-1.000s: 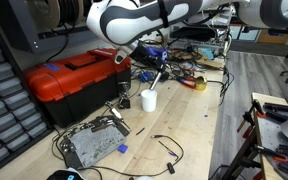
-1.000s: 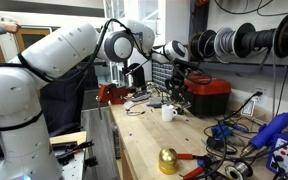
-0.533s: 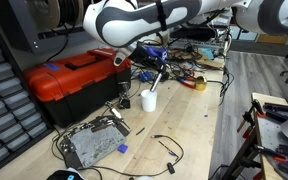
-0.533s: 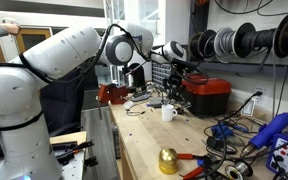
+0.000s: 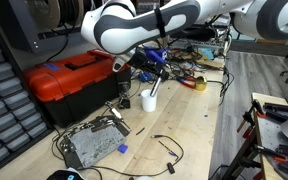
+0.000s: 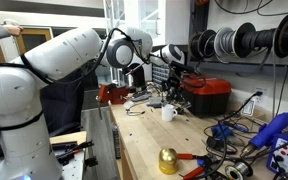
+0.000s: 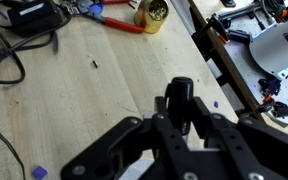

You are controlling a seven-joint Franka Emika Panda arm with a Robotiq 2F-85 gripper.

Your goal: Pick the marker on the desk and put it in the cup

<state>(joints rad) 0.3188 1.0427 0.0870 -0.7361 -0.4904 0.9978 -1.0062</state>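
The lower end of the dark marker reaches down inside the white cup's rim (image 5: 148, 94), so my gripper should now let go of the marker.
My gripper (image 5: 156, 73) hangs just above the white cup (image 5: 148, 100) on the light wooden desk (image 5: 199, 122). It is shut on the dark marker (image 5: 154, 86), which slants down towards the cup's mouth; I cannot tell whether its tip is inside. In an exterior view the gripper (image 6: 174, 92) is over the cup (image 6: 168, 114) near the middle of the desk (image 6: 149, 150). In the wrist view the marker (image 7: 179, 97) stands between my fingers (image 7: 180, 118), with the desk (image 7: 74, 100) behind. The cup's white rim shows at the bottom of the wrist view.
A red toolbox (image 5: 69, 82) (image 6: 206, 95) stands beside the cup. A grey metal board (image 5: 92, 143) and a thin black cable (image 5: 165, 148) lie on the desk. A brass soldering tip cleaner (image 6: 168, 160) (image 7: 156, 12) sits near red-handled pliers (image 7: 119, 22).
The arm has shifted slightly with the marker still held over the cup. Nothing else has moved.
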